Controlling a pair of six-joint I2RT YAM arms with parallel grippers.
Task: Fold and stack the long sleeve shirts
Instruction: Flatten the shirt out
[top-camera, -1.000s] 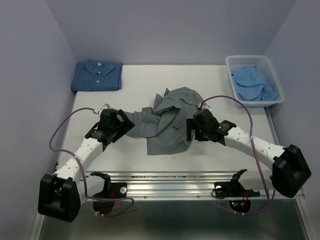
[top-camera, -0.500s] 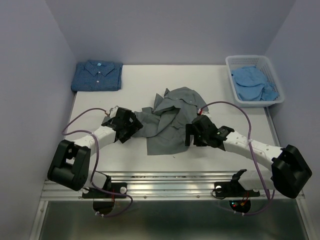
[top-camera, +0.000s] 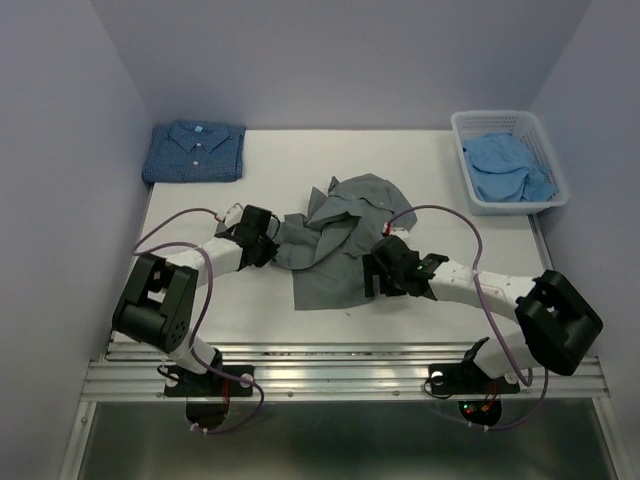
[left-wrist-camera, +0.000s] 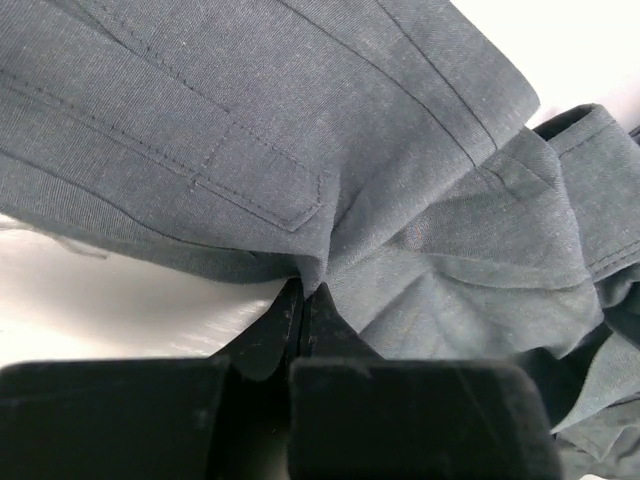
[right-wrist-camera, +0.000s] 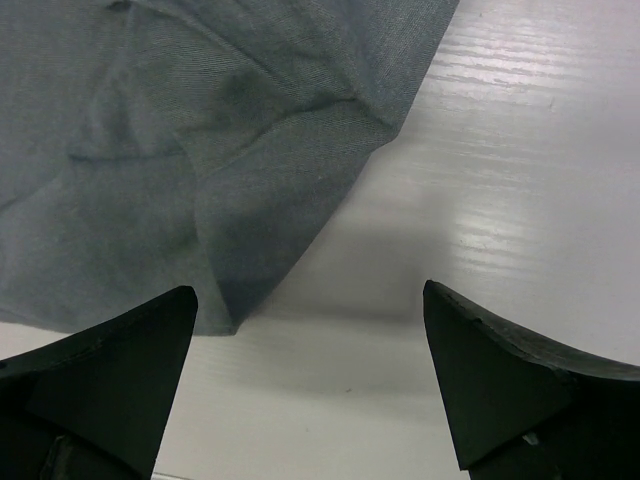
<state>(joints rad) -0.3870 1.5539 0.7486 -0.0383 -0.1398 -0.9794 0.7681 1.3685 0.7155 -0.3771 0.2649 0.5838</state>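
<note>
Next, my right gripper grabs the grey shirt's hem corner (top-camera: 369, 301) (right-wrist-camera: 226, 318) across from my left gripper's fold, to spread the shirt for folding.
A crumpled grey long sleeve shirt (top-camera: 335, 240) lies mid-table. My left gripper (top-camera: 272, 240) is at its left edge, shut on a pinched fold of the grey cloth (left-wrist-camera: 400, 230); in the left wrist view the gripper (left-wrist-camera: 306, 294) has its jaws pressed together on that fold. At the shirt's lower right edge, my right gripper (top-camera: 376, 276) stands open. In the right wrist view that gripper (right-wrist-camera: 308, 292) hovers over bare table with the grey hem (right-wrist-camera: 200, 130) just ahead of its left finger. A folded dark blue shirt (top-camera: 195, 150) rests at the back left. A pale blue shirt (top-camera: 505, 165) lies in the basket.
A white lattice basket (top-camera: 500, 118) stands at the back right by the wall. Purple-grey walls close in the table on three sides. A metal rail (top-camera: 340, 365) runs along the near edge by the arm bases.
My left arm reached in to the grey shirt's left edge and its jaws went from open to shut on the cloth. The right arm slid left along the shirt's lower right edge, staying open.
</note>
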